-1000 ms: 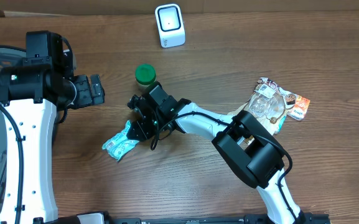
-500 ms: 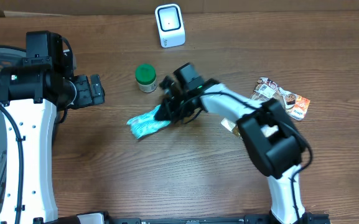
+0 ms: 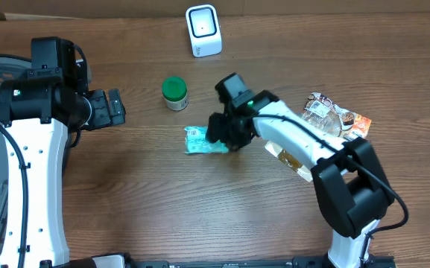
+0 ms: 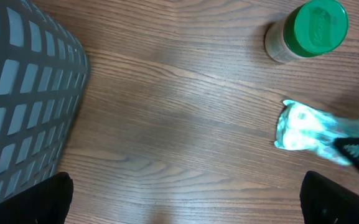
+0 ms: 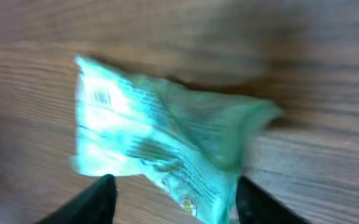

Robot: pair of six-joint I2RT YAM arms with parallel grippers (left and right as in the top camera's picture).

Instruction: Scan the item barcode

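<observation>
My right gripper should next grab the teal foil packet (image 3: pixel 202 141) by the end away from its barcode, leaving the barcode uncovered to scan.
The item, a teal foil packet (image 3: pixel 202 141), lies flat on the wooden table below the green-lidded jar. Its barcode (image 5: pixel 101 96) faces up at the packet's top left corner in the right wrist view. My right gripper (image 3: pixel 222 136) stands at the packet's right end, and its jaws are open and apart around the packet's (image 5: pixel 167 143) near edge, which is blurred. The white scanner (image 3: pixel 203 30) stands at the table's far edge. My left gripper (image 3: pixel 115 109) hovers open over bare wood at the left, well away from the packet (image 4: pixel 310 130).
A jar with a green lid (image 3: pixel 174 92) stands just up and left of the packet. Several snack packets (image 3: pixel 334 123) lie at the right, near the right arm. A grey mesh basket (image 4: pixel 17 93) sits at the left edge.
My right gripper carried the teal packet from the lower left to the right, then opened its jaws; the packet now rests on the table. The left arm has not moved.
</observation>
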